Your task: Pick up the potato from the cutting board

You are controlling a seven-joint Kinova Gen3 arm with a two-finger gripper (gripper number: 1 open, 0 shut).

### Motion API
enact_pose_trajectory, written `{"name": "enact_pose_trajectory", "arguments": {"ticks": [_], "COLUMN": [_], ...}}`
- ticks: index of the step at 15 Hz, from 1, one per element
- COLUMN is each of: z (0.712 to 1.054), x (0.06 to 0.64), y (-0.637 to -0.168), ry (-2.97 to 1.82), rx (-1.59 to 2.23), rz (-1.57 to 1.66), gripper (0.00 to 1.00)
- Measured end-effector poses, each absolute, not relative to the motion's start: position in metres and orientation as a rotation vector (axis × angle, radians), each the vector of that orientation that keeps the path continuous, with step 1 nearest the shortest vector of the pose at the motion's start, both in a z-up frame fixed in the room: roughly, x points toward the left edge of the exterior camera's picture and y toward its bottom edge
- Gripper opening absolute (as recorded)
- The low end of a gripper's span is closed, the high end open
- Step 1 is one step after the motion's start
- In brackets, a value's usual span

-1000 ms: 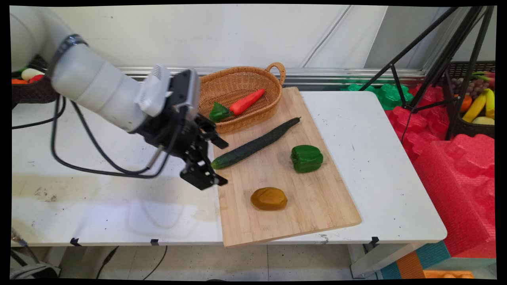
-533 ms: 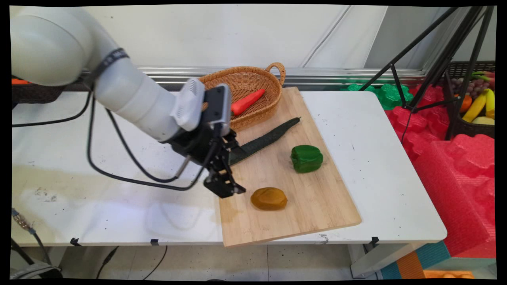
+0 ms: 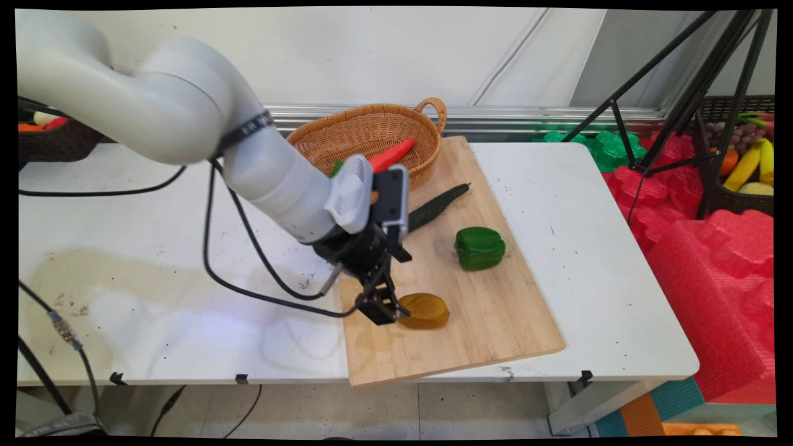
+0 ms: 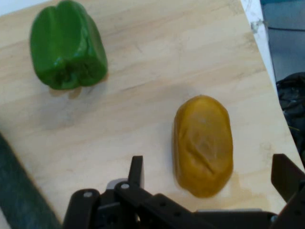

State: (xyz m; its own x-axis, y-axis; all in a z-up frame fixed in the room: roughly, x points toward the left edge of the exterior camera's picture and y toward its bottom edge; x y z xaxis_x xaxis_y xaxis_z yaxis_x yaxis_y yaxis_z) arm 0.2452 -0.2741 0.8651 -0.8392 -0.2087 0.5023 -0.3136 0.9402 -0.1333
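I will add the yellow-brown potato to the wicker basket (image 3: pixel 357 135). My gripper will first grab the potato by its plump middle (image 3: pixel 424 311).
A brownish-yellow potato (image 3: pixel 427 311) (image 4: pixel 204 143) lies on the near part of a wooden cutting board (image 3: pixel 495 328) (image 4: pixel 157 62). My gripper (image 3: pixel 385 311) (image 4: pixel 209 174) hangs open just above the board at the potato's left end. In the hand view one fingertip (image 4: pixel 136 168) stands left of the potato and the other (image 4: pixel 286 174) right of it, neither touching. A green bell pepper (image 3: pixel 479 248) (image 4: pixel 66 45) sits farther along the board. A long dark cucumber (image 3: pixel 437 203) (image 4: pixel 19 200) lies behind the hand, partly hidden by it.
A wicker basket (image 3: pixel 365 127) at the board's far end holds an orange-red carrot (image 3: pixel 390 156) with something green at its thick end. A black tripod (image 3: pixel 675 105), red foam (image 3: pixel 712 260) and a fruit basket (image 3: pixel 743 167) stand right of the table. Black cables (image 3: pixel 248 248) hang under the arm.
The arm has swung right and down, from the cucumber's near end across the board's left edge to the potato. Its open fingers now flank the potato. Nothing on the board has moved.
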Motion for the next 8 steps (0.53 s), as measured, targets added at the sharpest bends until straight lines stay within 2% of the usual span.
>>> {"name": "enact_pose_trajectory", "arguments": {"ticks": [8], "z": [0.827], "x": [0.216], "y": [-0.290], "ry": [-2.633], "rx": [0.364], "rz": [0.251], "gripper": [1.00]}}
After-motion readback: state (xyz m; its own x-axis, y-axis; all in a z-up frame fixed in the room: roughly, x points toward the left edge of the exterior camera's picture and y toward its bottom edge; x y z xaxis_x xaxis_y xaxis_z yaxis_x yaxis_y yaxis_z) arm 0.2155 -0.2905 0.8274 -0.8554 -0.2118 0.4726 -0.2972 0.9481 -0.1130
